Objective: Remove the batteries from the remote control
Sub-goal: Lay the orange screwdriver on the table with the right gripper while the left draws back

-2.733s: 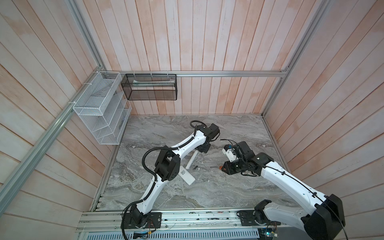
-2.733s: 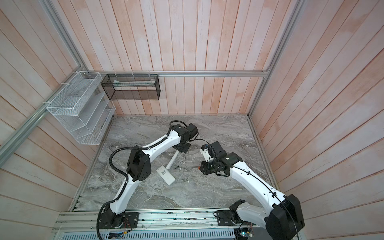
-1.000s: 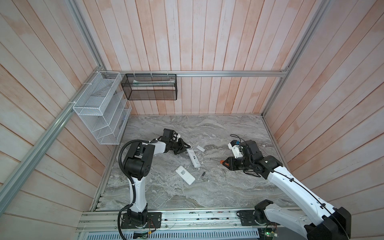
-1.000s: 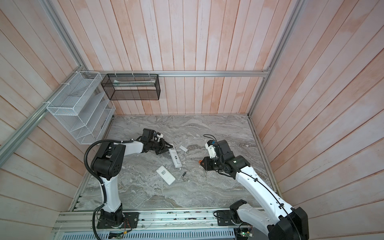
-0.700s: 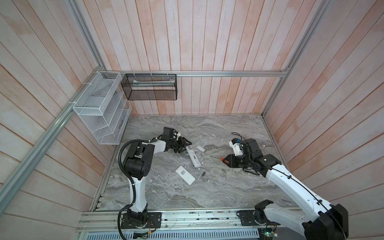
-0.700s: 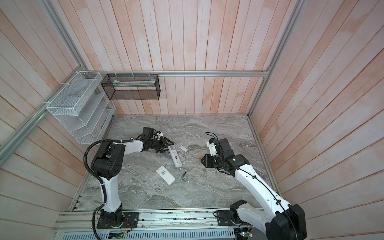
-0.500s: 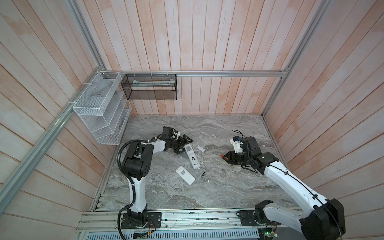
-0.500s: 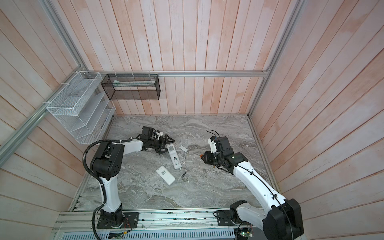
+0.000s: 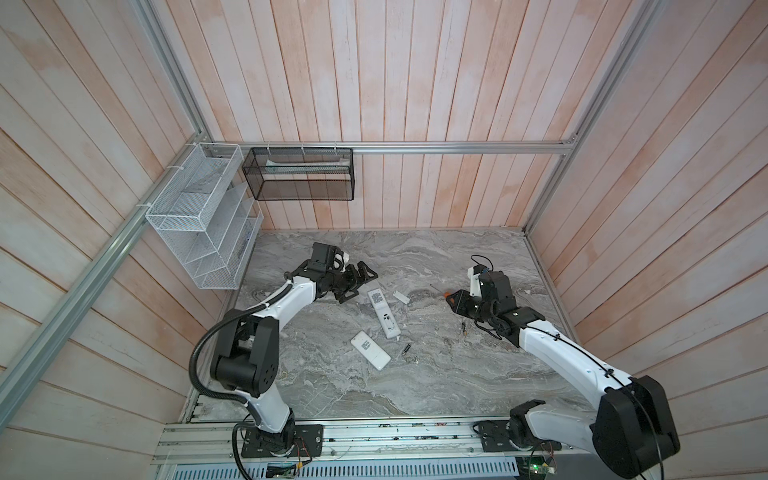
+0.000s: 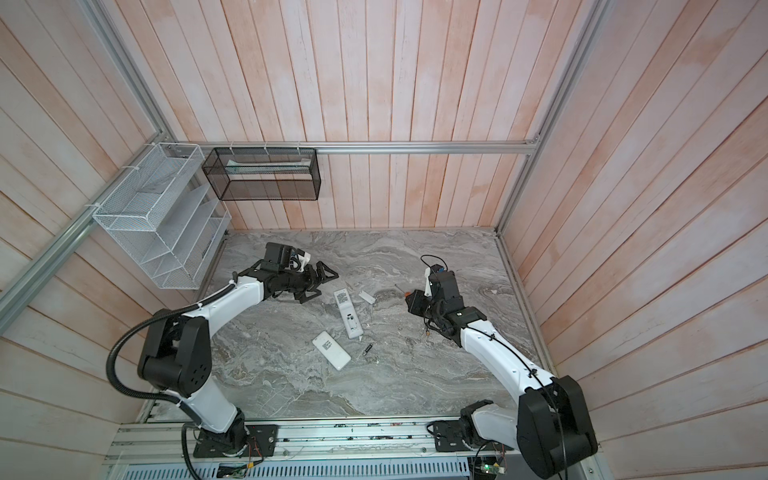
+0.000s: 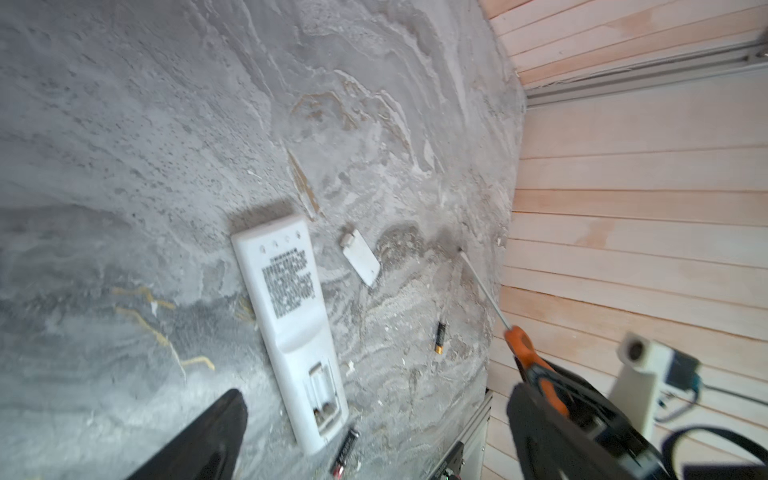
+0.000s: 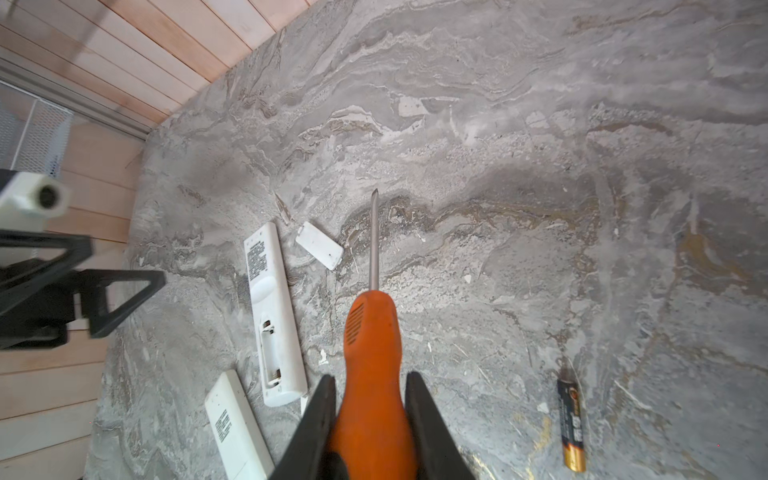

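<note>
The screwdriver (image 12: 372, 353) hangs above the marble between remote and battery and would fall if released now, so my right gripper should first lower it about 10 cm and bring it about 2 cm back toward my base, then let go.
A white remote control (image 9: 383, 312) (image 10: 348, 312) lies face down on the marble table, its battery bay (image 12: 270, 353) open and looking empty. One of the batteries (image 9: 406, 350) (image 11: 345, 451) lies just off the remote's near end. Another battery (image 9: 462, 328) (image 12: 571, 424) lies beside my right arm. My left gripper (image 9: 357, 280) (image 11: 376, 395) stands open and empty, left of the remote's far end. My right gripper (image 9: 453, 300) (image 12: 370, 378) is shut on an orange-handled screwdriver (image 12: 372, 353), held off to the right of the remote.
A white box-like device (image 9: 370, 350) lies near the remote, toward the front. A small white cover (image 9: 401, 296) (image 12: 319, 245) lies right of the remote's far end. A white wire rack (image 9: 199, 216) and a black mesh basket (image 9: 299, 178) hang on the walls.
My left gripper has opened, let go of the remote and drawn slightly back to the left. The right arm has carried the screwdriver a little further back.
</note>
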{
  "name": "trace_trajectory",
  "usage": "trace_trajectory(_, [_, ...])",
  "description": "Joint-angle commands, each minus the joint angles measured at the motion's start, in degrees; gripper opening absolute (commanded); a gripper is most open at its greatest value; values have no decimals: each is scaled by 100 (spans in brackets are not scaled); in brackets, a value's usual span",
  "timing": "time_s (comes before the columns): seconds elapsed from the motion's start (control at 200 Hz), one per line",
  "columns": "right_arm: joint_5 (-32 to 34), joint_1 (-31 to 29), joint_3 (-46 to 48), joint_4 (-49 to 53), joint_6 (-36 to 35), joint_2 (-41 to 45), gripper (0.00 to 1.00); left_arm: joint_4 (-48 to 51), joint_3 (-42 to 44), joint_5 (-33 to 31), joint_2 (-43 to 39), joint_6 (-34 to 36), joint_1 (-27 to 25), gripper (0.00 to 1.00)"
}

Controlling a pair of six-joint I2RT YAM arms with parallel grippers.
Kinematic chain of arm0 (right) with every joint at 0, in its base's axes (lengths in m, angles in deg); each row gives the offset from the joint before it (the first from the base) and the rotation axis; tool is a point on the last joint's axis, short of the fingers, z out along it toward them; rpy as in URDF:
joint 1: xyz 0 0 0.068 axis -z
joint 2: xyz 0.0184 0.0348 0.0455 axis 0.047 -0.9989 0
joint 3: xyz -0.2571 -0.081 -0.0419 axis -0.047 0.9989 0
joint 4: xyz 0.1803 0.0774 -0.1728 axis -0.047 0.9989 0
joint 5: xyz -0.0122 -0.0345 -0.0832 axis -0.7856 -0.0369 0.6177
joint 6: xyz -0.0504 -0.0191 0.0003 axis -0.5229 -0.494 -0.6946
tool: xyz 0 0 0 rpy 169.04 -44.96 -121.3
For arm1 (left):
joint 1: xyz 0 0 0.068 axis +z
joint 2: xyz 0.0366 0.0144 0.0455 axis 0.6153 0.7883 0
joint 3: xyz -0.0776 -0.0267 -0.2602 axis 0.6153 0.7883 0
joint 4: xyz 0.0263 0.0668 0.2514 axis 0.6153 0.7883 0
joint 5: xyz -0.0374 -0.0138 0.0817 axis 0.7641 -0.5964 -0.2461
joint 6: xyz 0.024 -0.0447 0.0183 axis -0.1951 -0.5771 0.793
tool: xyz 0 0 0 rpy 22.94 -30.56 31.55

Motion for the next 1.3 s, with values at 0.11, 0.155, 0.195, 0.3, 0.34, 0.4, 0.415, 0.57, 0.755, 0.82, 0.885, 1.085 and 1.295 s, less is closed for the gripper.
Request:
trace_trajectory(0.11, [-321, -31, 384, -899, 190, -289, 0, 92, 1202, 14, -1138, -189, 19, 100])
trace_trajectory(0.155, [-318, -53, 468, -978, 208, -306, 0, 35, 1419, 56, -1323, -247, 19, 100])
trace_trajectory(0.195, [-320, -59, 572, -1056, 226, -315, 0, 6, 1576, 83, -1462, -276, 19, 100])
trace_trajectory(0.3, [-366, -76, 775, -1192, 249, -349, 2, -31, 1841, 165, -1640, -281, 20, 100])
trace_trajectory(0.34, [-409, -76, 839, -1250, 253, -376, 4, -32, 1897, 174, -1674, -281, 23, 100])
trace_trajectory(0.4, [-480, -90, 934, -1310, 262, -436, 7, -57, 1935, 191, -1685, -281, 20, 100])
trace_trajectory(0.415, [-492, -86, 953, -1310, 262, -453, 7, -57, 1935, 199, -1678, -281, 19, 100])
trace_trajectory(0.57, [-601, -86, 1123, -1380, 254, -561, 13, -96, 1909, 259, -1565, -266, 26, 100])
trace_trajectory(0.755, [-768, -86, 1261, -1421, 127, -790, 22, -170, 1925, 290, -1428, -281, 20, 100])
trace_trajectory(0.82, [-795, -86, 1274, -1361, 63, -892, 25, -206, 1935, 290, -1396, -296, 22, 100])
trace_trajectory(0.885, [-842, -92, 1300, -1348, 1, -971, 27, -240, 1960, 288, -1369, -315, 21, 100])
trace_trajectory(1.085, [-836, -95, 1356, -1256, -179, -1128, 35, -277, 1999, 279, -1323, -341, 19, 100])
trace_trajectory(1.295, [-759, -145, 1281, -1061, -300, -1218, 47, -277, 2072, 269, -1399, -352, 22, 100])
